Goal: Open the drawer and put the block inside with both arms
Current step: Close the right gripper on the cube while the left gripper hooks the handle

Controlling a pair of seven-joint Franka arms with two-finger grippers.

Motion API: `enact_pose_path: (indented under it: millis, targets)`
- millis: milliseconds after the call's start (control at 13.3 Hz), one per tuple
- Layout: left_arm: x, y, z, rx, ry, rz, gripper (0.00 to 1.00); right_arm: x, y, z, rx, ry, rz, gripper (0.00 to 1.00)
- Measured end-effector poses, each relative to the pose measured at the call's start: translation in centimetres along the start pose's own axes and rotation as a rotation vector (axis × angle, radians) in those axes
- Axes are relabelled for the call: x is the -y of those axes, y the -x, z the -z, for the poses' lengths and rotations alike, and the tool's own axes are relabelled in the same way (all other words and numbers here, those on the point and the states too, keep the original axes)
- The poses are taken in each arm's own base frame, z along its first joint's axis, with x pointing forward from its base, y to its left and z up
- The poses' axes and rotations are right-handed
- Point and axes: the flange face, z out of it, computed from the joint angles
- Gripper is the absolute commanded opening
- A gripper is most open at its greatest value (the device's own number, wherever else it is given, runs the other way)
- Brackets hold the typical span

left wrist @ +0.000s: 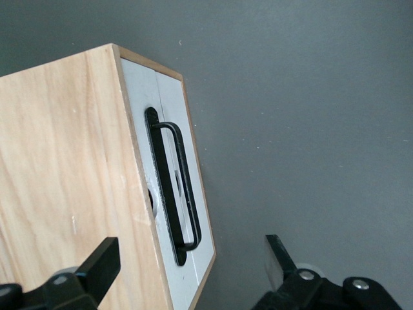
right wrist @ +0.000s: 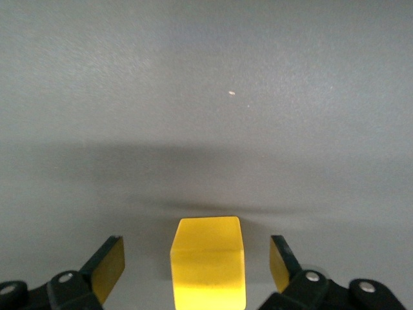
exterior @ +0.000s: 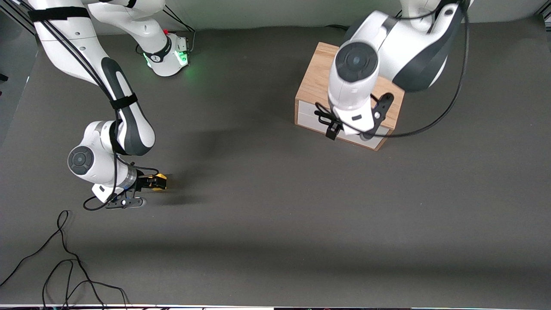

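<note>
My right gripper is to take hold of the yellow block by its two opposite sides next, so that it can put the block inside the drawer [exterior: 308,118].
The light wooden box [exterior: 316,82] stands toward the left arm's end of the table. Its drawer [exterior: 308,118] is shut, the white front flush with the box. The black bar handle [left wrist: 184,187] runs along that front. My left gripper [left wrist: 191,258] hangs open over the box's front top edge, one finger over the wooden top and the other over the table in front of the drawer. The yellow block [exterior: 161,182] rests on the table toward the right arm's end. My right gripper [right wrist: 195,265] is low and open around the block [right wrist: 208,261], with a gap on each side.
A dark grey mat [exterior: 275,206] covers the table. Loose black cables [exterior: 64,267] lie near the table's front edge at the right arm's end. The right arm's green-lit base [exterior: 170,56] stands at the back.
</note>
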Motion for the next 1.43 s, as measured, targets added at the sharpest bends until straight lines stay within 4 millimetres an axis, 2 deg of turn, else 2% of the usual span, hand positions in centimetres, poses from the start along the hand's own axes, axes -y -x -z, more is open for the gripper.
enact_pose_path:
  millis: [151,377,754,829,905,980,1056,1206,1433]
  targets:
    - [-1.3,-0.1,-2.4,0.003,-0.026,0.002,1.00,-0.2,0.7,-1.5,0.009,0.006,-0.003,1.00]
    - [-2.8,-0.1,-5.7,0.006,-0.040,0.002,1.00,-0.3,1.0,-2.7,0.026,0.009,-0.003,1.00]
    - [-2.8,-0.1,-9.1,0.004,-0.068,0.001,1.00,-0.4,1.5,-3.9,0.050,0.012,-0.004,1.00]
    - [-2.8,-0.1,-9.8,0.003,-0.070,0.001,1.00,-0.4,1.7,-4.4,0.059,0.014,-0.005,0.92]
    - [-2.7,-0.1,-10.4,0.003,-0.071,0.001,1.00,-0.4,1.7,-4.8,0.062,0.015,-0.005,0.65]
    - [-2.7,-0.1,-11.0,0.003,-0.070,0.000,1.00,-0.4,1.7,-5.0,0.062,0.016,-0.005,0.22]
    - [-2.7,-0.1,-11.7,0.003,-0.070,0.000,1.00,-0.4,1.7,-5.0,0.060,0.017,-0.005,0.00]
    - [-2.5,0.0,-13.2,-0.001,-0.073,-0.003,1.00,-0.2,1.5,-4.7,0.051,0.016,-0.001,0.00]
    - [-2.4,0.0,-14.5,-0.007,-0.074,-0.006,1.00,0.9,1.0,-3.1,0.023,0.011,0.015,0.00]
